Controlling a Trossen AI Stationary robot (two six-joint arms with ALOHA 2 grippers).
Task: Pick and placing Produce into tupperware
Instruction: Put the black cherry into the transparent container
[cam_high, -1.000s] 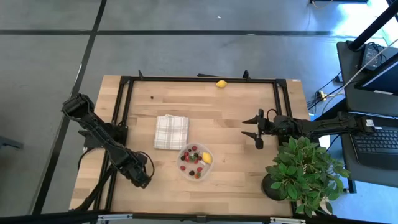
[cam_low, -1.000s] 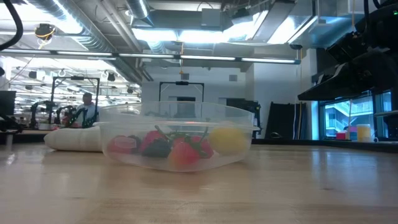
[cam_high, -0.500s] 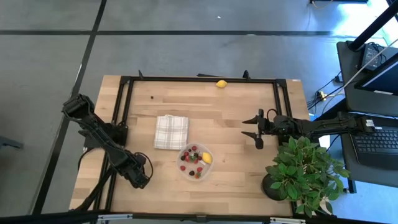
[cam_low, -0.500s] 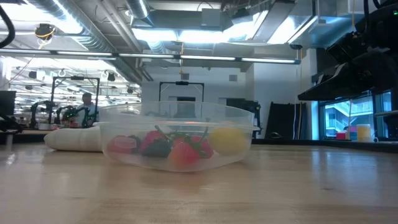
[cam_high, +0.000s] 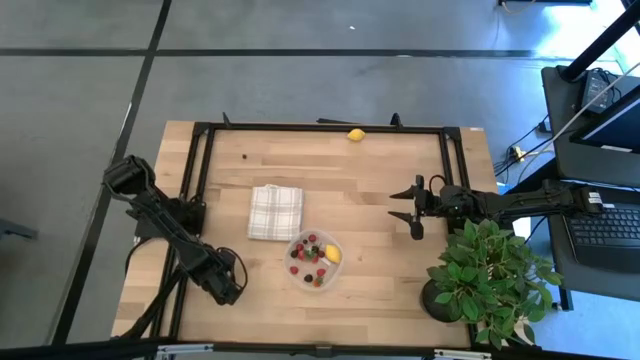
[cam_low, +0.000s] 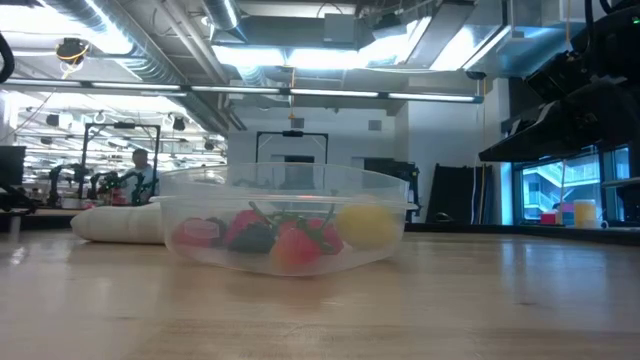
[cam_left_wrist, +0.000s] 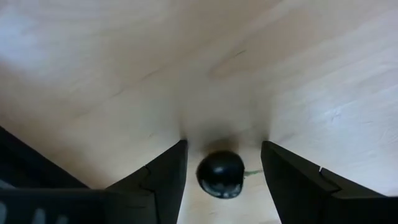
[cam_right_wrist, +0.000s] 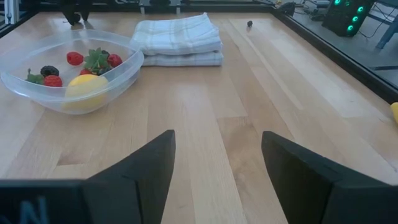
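The dark berry needs to go in the clear tupperware, so my left gripper will grab it next by its round glossy body (cam_left_wrist: 221, 174).
The clear tupperware (cam_high: 314, 260) stands near the table's middle, holding red and dark berries and a yellow lemon (cam_high: 333, 254); it also shows in the low view (cam_low: 285, 228) and the right wrist view (cam_right_wrist: 71, 68). My left gripper (cam_high: 226, 286) points down at the table's near left, open, with its fingers on either side of a dark berry (cam_left_wrist: 220, 174) that lies on the wood, with a gap on each side. My right gripper (cam_high: 410, 212) waits open at the right. A second lemon (cam_high: 356, 134) lies at the far edge.
A folded checked cloth (cam_high: 275, 212) lies just left of and beyond the tupperware. A small dark berry (cam_high: 246, 156) sits on the far left of the wood. A leafy potted plant (cam_high: 490, 275) stands at the near right corner. A black frame (cam_high: 320, 127) borders the table.
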